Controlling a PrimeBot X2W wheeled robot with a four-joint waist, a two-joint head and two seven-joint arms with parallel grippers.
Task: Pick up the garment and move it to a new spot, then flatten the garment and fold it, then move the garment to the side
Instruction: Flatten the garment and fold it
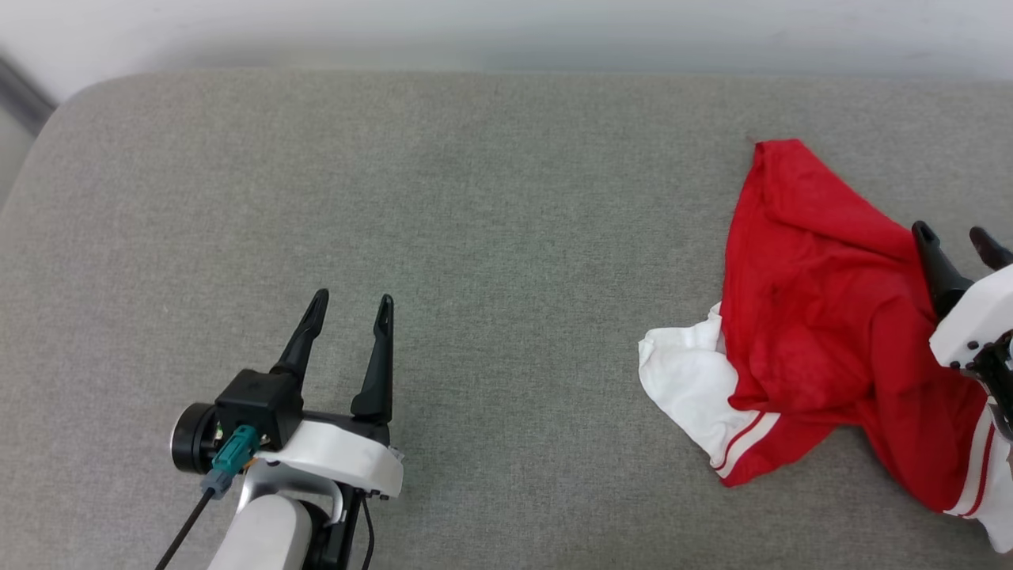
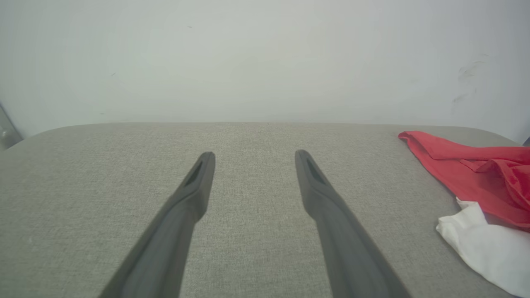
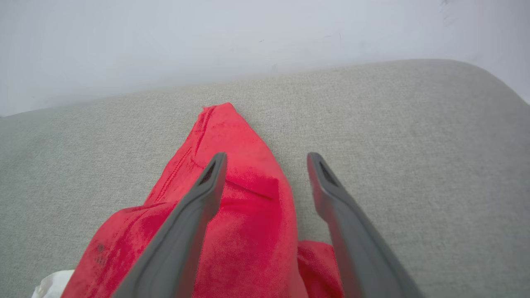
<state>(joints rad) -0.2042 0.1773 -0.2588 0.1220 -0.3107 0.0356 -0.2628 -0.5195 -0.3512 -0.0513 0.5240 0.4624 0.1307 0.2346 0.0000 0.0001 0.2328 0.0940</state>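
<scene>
My left gripper grabs the garment by its white sleeve edge (image 1: 650, 347) next, since the white sleeve spreads loose while the red body (image 1: 817, 304) lies crumpled in a heap.
The garment (image 1: 823, 317), a red shirt with white sleeves and red-and-white stripe trim, lies crumpled at the right side of the grey cushion. Its lettering is hidden in the folds. My right gripper (image 1: 957, 233) hovers open over the garment's right part, with nothing between its fingers; in the right wrist view the red cloth (image 3: 244, 198) lies under and between the spread fingers of the gripper (image 3: 267, 159). My left gripper (image 1: 352, 305) stands open over bare cushion at the lower left, well apart from the garment (image 2: 468, 174), which lies off to the right of this gripper (image 2: 254, 157).
The grey fabric cushion (image 1: 475, 237) spans the whole work area, with a pale wall (image 1: 506, 32) behind its far edge. Its rounded left corner lies at the upper left. Open cushion stretches between the left gripper and the garment.
</scene>
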